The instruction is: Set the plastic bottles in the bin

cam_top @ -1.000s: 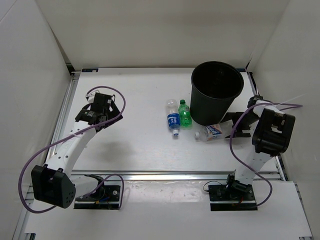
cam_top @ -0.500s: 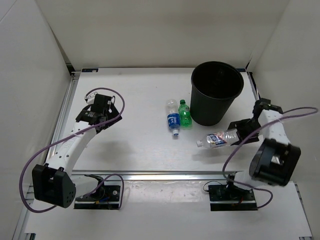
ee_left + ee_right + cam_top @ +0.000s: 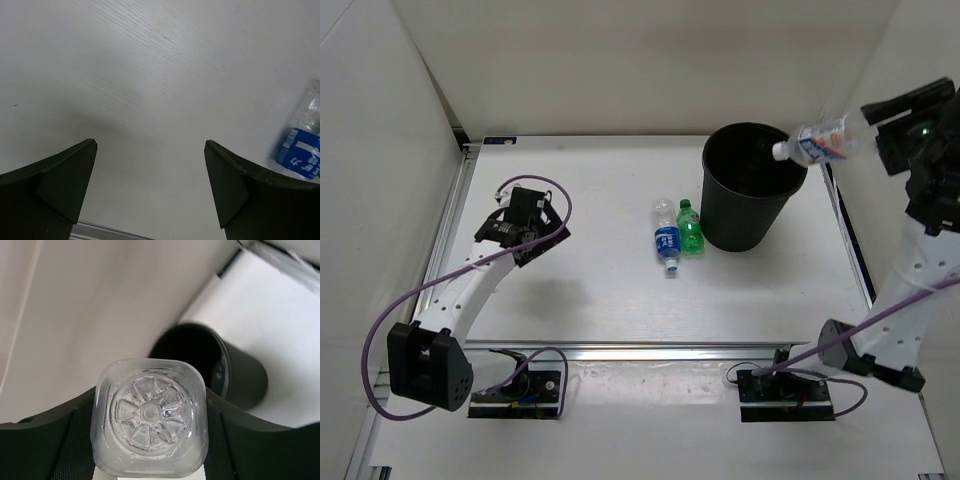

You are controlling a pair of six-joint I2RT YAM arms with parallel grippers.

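The clear bottle should move about 8 cm outward and about 2 cm down next, before my right gripper releases it. Its body is outside the bin's rim, so opening now would likely drop it beside the black bin [image 3: 750, 200].
My right gripper [image 3: 882, 128] is shut on the clear bottle with the white-red-blue label [image 3: 823, 140] and holds it high, cap end over the right rim of the black bin [image 3: 750, 200]. In the right wrist view the bottle's base [image 3: 149, 415] fills the jaws, with the bin [image 3: 235, 370] below and beyond. The blue-label bottle [image 3: 666, 240] and the green bottle [image 3: 690, 228] lie side by side on the table left of the bin. My left gripper [image 3: 533, 243] is open and empty at the table's left; the blue-label bottle [image 3: 301, 152] shows at its right edge. The plain clear bottle is out of view.
White walls enclose the table on the left, back and right. A metal rail [image 3: 670, 350] runs along the near edge, with the arm bases in front of it. Purple cables [image 3: 390, 320] hang from both arms.
My right arm has lifted the labelled bottle from the table beside the bin up to above the bin's right rim. The left arm has barely moved.
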